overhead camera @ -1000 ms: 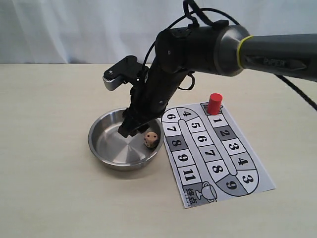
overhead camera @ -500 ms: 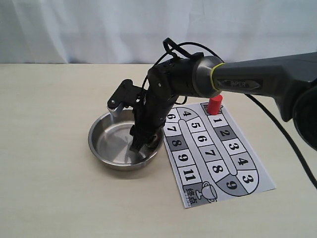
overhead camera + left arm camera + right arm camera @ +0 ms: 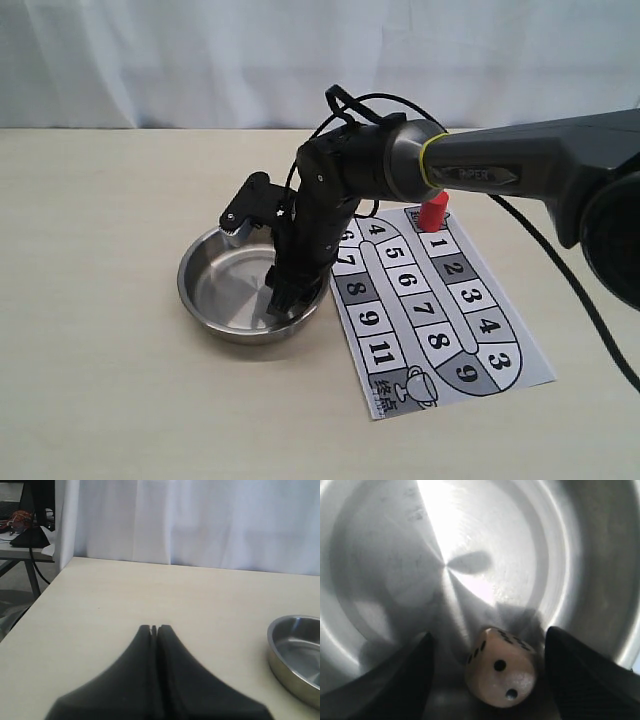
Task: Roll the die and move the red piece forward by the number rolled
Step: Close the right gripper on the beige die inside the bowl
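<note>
Next, the right gripper grabs the die's opposite sides, to roll the die point(image 3: 501, 672) for the red piece's move.
In the right wrist view the die point(image 3: 501, 672), a pale tan cube with dark pips, lies on the floor of the steel bowl point(image 3: 395, 555). My right gripper point(image 3: 487, 672) is open, one finger on each side of the die with gaps between. In the exterior view the right gripper point(image 3: 285, 298) reaches down into the bowl point(image 3: 205, 290) and hides the die. The red piece point(image 3: 433, 211) stands at the far end of the numbered board point(image 3: 440, 310), partly behind the arm. My left gripper point(image 3: 154, 629) is shut over bare table, away from the bowl point(image 3: 295, 652).
The board sheet lies just right of the bowl, with numbered squares running along its track. The right arm point(image 3: 480, 170) stretches across the board from the right. A white curtain point(image 3: 150, 60) backs the table; the table's left edge shows in the left wrist view.
The right gripper has come down from above the bowl's rim into the bowl and now straddles the die, which it hides in the exterior view. The red piece has not moved.
</note>
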Controlling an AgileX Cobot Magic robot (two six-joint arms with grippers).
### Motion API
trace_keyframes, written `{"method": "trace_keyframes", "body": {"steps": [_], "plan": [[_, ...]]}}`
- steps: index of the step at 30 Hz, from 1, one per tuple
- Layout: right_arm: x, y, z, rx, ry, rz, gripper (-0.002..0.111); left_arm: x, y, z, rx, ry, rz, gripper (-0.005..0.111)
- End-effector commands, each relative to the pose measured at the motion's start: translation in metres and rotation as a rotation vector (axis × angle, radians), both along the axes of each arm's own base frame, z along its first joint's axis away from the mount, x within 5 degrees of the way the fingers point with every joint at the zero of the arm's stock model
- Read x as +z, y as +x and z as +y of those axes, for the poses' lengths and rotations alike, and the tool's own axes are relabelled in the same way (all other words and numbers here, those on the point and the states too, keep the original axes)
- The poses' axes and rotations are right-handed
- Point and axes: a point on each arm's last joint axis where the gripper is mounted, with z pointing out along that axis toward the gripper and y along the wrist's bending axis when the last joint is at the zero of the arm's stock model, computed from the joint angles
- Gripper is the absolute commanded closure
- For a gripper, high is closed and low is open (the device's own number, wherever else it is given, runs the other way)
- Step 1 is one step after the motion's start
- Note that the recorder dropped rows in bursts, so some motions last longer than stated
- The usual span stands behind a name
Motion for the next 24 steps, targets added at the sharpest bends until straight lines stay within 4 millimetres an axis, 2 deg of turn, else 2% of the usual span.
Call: {"method": "trace_keyframes", "body": {"steps": [1,14,16,24], "plan": [[0.0021,0.0003,-0.0035,0.028,-0.054,-0.006,0.047,0.0029,0.0000,-0.0001,0.000,-0.007,-0.018,0.107],[0.0023,0.0011,-0.0041,0.035,-0.062,-0.016,0.050,0.0029,0.0000,-0.0001,0.000,-0.007,-0.018,0.107],[0.0022,0.0009,-0.0038,0.033,-0.059,-0.014,0.058,0.0029,0.0000,-0.0001,0.000,-0.007,-0.018,0.107],[0.0023,0.0002,-0.0024,0.022,-0.039,-0.004,0.104,0.0029,0.0000,-0.0001,0.000,-0.007,-0.018,0.107]]}}
